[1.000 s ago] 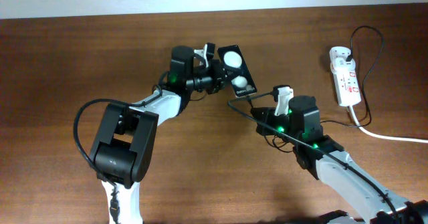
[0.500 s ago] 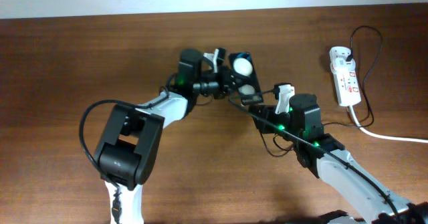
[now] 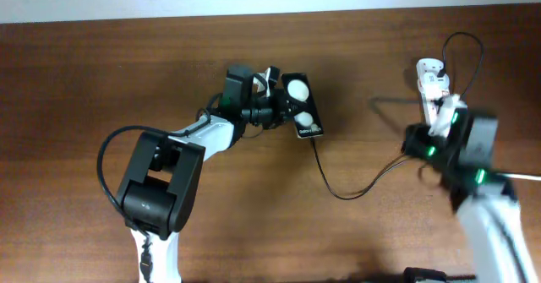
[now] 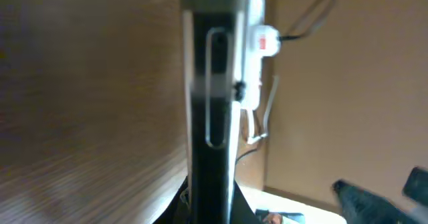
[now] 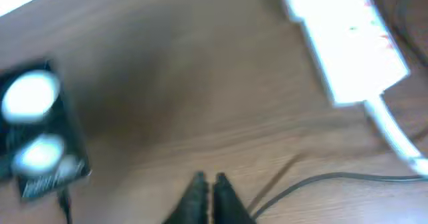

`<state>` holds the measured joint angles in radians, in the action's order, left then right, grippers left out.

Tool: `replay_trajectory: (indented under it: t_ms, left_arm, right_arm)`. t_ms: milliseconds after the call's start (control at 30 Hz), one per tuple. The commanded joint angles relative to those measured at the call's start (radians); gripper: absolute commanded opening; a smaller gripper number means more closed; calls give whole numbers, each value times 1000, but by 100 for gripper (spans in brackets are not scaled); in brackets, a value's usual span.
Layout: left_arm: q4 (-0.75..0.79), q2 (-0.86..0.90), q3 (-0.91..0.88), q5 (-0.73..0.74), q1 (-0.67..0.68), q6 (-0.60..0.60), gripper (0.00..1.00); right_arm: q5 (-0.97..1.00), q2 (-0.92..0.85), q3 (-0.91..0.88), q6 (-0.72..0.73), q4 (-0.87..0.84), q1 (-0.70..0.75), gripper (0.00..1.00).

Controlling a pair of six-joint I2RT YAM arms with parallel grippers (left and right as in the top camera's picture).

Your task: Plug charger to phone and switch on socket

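My left gripper must stay closed, or the phone [image 3: 303, 106], edge-on above the table, would drop. I should lower the phone about 6 cm and move it about 6 cm to the left first, then let go of it.
My left gripper [image 3: 285, 107] is shut on the phone [image 3: 303, 106], a black slab with two white round shapes, held above the table. In the left wrist view the phone [image 4: 210, 103] shows edge-on between the jaws [image 4: 210, 207]. The charger cable [image 3: 338, 192] runs from the phone's lower edge in a loop across the table toward the right; its tip meets the phone's edge [image 5: 63, 198]. My right gripper [image 3: 416, 139] is shut and empty [image 5: 208, 184], just below-left of the white socket strip [image 3: 435, 89], which also shows in the right wrist view [image 5: 348, 43].
The strip's thick white cord [image 3: 507, 175] runs off to the right edge. A black plug cable [image 3: 473, 51] loops above the strip. The brown wooden table [image 3: 101, 72] ends at a pale wall along the far side.
My right gripper has let go of the cable and swung right to the socket strip. The cable now trails from the phone's lower edge. The left gripper has turned the phone a little.
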<state>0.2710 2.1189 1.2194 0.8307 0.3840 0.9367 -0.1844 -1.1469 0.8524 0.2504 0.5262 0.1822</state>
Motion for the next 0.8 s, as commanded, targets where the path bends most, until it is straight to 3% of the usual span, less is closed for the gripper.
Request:
replay_trajectory:
  t_ms: [0,67,133,300,367,433,533,633,767]
  left_arm:
    - [-72,-6,4,-176,-11,-35,0]
    - [-93,-6,4,-253,-25,-37,0]
    - [-99,-6,4,-311,-29,-37,10]
    - [-209,-6,4,-488,-29,-37,17]
    - [-216,-6,4,-488,-29,-37,41]
    - [-249,-6,4,-488,-29,-37,73]
    - [-294,-6,4,-486,-29,-37,99]
    - [-356,-6,4,-487,-34,-45,99]
    - [-424,-6,24,-479,-35,-152,99]
  right_arm:
    - [1,-224,229,-7,60,74,4]
    - [2,-323,318,-7,68,109,4]
    - [1,-388,364,-7,45,154,4]
    - [1,-457,365,-6,19,246,4]
    - [1,-457,366,-6,13,265,4]
    - [2,-457,365,-7,-7,286,4]
    - [1,-467,366,-6,-51,309,4]
    - [1,-515,371,-6,-82,315,4]
    - [-60,-651,436,-6,-81,331,4]
